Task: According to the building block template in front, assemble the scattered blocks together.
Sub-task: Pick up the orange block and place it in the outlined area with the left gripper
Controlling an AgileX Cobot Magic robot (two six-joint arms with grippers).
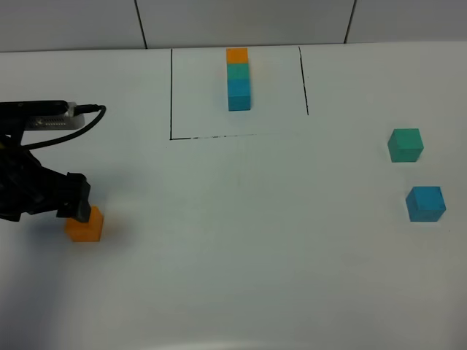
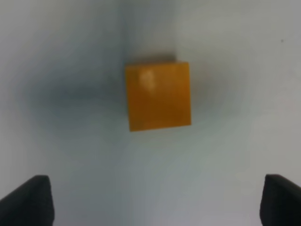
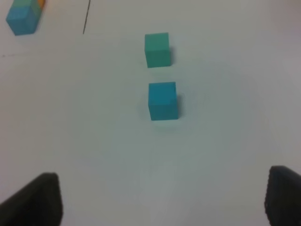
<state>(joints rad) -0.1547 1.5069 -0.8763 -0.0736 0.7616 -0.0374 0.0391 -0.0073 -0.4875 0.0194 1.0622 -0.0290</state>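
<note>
The left gripper grips the orange cube (image 1: pixel 85 224) by its body next, to start assembling the template's row.
The building block template (image 1: pixel 238 79) is a row of orange, teal-green and blue cubes inside a drawn black outline at the far middle of the table. Of the scattered blocks, the orange cube (image 1: pixel 85 224) lies at the left, right under my left gripper (image 1: pixel 76 205). In the left wrist view the orange cube (image 2: pixel 158 96) rests on the table ahead of my open left gripper (image 2: pixel 155 202), untouched. The teal-green cube (image 1: pixel 405 144) and the blue cube (image 1: pixel 425 203) lie at the right. My right gripper (image 3: pixel 157 200) is open, short of the blue cube (image 3: pixel 162 100) and the teal-green cube (image 3: pixel 157 49).
The outline's black line (image 1: pixel 171 95) runs down the template's left side. A black cable (image 1: pixel 80 124) loops off the left arm. The template's blue end (image 3: pixel 22 16) shows at a corner of the right wrist view. White table surface (image 1: pixel 241 240) lies between the cubes.
</note>
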